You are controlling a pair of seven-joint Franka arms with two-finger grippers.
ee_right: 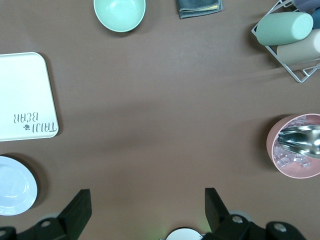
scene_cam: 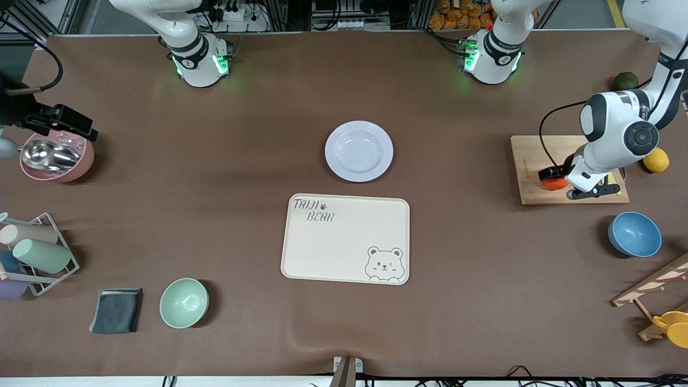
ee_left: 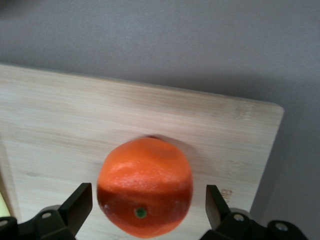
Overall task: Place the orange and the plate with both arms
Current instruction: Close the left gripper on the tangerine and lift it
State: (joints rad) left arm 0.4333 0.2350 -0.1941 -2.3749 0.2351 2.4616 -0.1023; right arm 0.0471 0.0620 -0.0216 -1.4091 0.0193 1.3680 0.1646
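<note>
My left gripper grabs the orange (scene_cam: 555,184) by its round sides next, to place it on the plate (scene_cam: 358,151).
The orange (scene_cam: 555,184) rests on a wooden cutting board (scene_cam: 532,161) at the left arm's end of the table. My left gripper (scene_cam: 559,179) is down at the board, open, with one finger on each side of the orange (ee_left: 145,185) and a gap on both sides. The pale lavender plate (scene_cam: 358,151) lies empty mid-table, farther from the front camera than the cream bear-print tray (scene_cam: 345,238). My right gripper (ee_right: 145,200) is open and empty, held high over bare table near its own base; the plate's edge (ee_right: 12,187) shows in its view.
A lemon (scene_cam: 656,159) and a dark green fruit (scene_cam: 625,80) lie beside the board. A blue bowl (scene_cam: 634,234), a green bowl (scene_cam: 184,302), a dark cloth (scene_cam: 117,310), a wire rack of cups (scene_cam: 37,255) and a pink bowl holding a metal scoop (scene_cam: 56,156) stand around.
</note>
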